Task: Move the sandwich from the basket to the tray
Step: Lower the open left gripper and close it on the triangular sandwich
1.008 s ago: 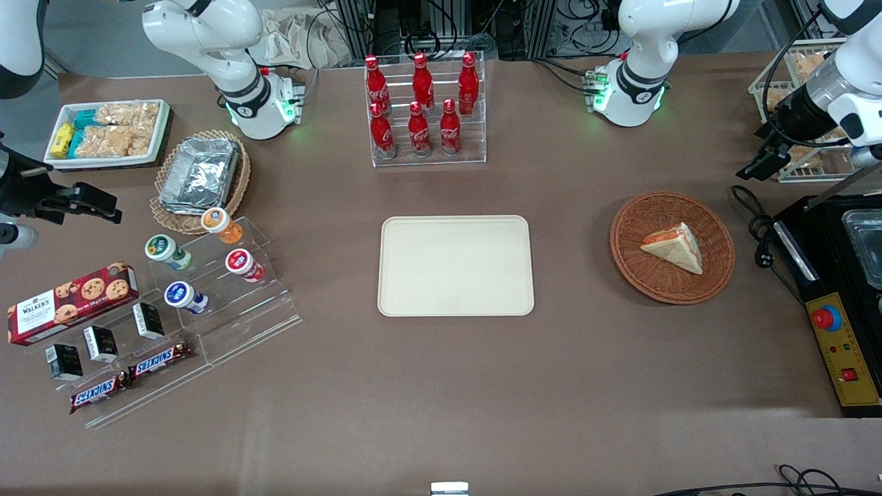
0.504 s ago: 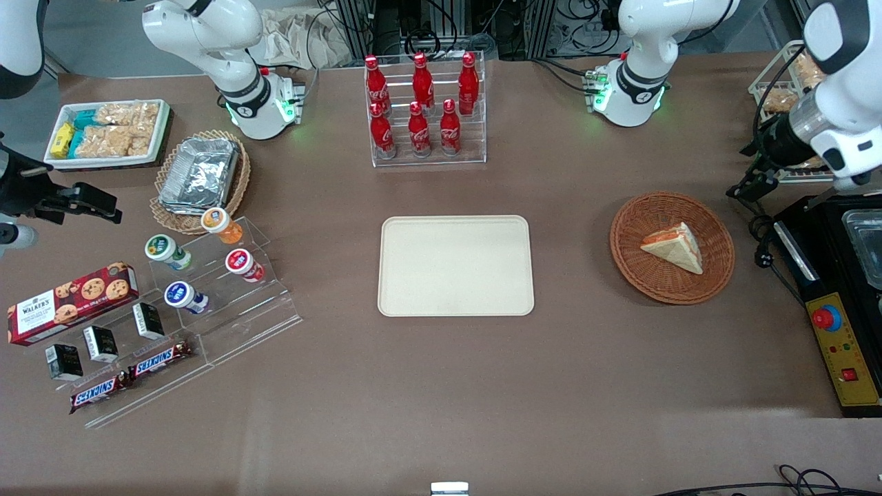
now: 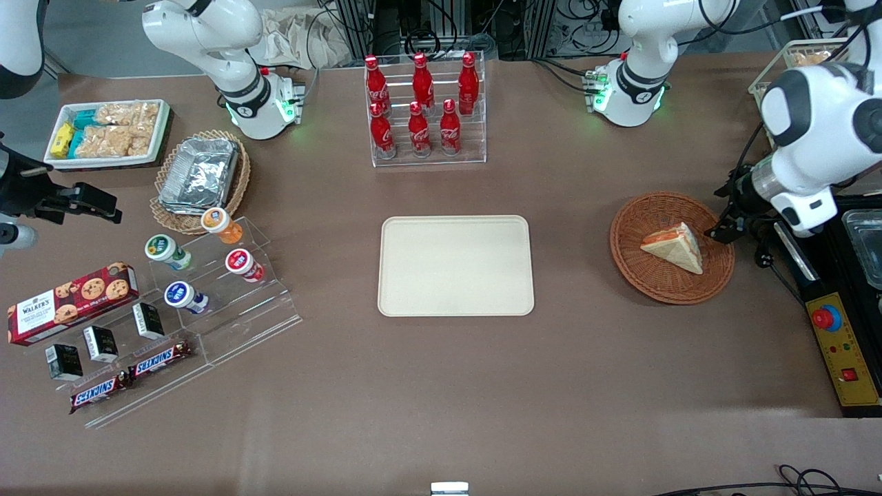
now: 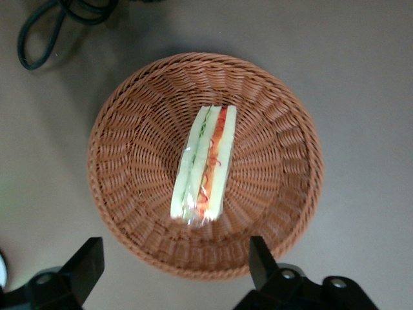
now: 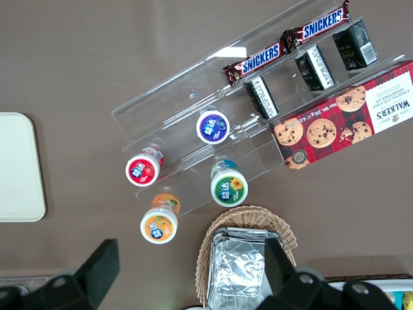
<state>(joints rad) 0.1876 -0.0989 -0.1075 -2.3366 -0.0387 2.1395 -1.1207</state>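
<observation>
Next, my gripper takes hold of the sandwich by its facing bread slices. They stand flat on both sides of the filling (image 4: 211, 165), while the sandwich's ends taper.
The sandwich (image 3: 674, 246), a pale bread wedge with an orange-red filling, lies in the round reddish-brown wicker basket (image 3: 634, 220). In the left wrist view the sandwich (image 4: 205, 161) rests near the middle of the basket (image 4: 303, 129), filling edge up. My left gripper (image 3: 721, 231) hangs above the basket's rim on the side toward the working arm's end of the table. The gripper (image 4: 174, 265) is open, its black fingers (image 4: 261, 261) spread wide with nothing held. The cream-beige tray (image 3: 455, 265) sits bare at the table's middle, toward the parked arm from the basket.
A black appliance with a red button (image 3: 844, 324) and a coiled cable (image 3: 754, 220) lie just past the basket at the working arm's end. A rack of red bottles (image 3: 422, 110) stands farther from the camera than the tray. Snack displays (image 3: 172, 296) fill the parked arm's end.
The left arm has swung down from the wire rack at the table's end toward the basket. Its gripper now hangs over the basket's rim. Sandwich, basket and tray have not moved.
</observation>
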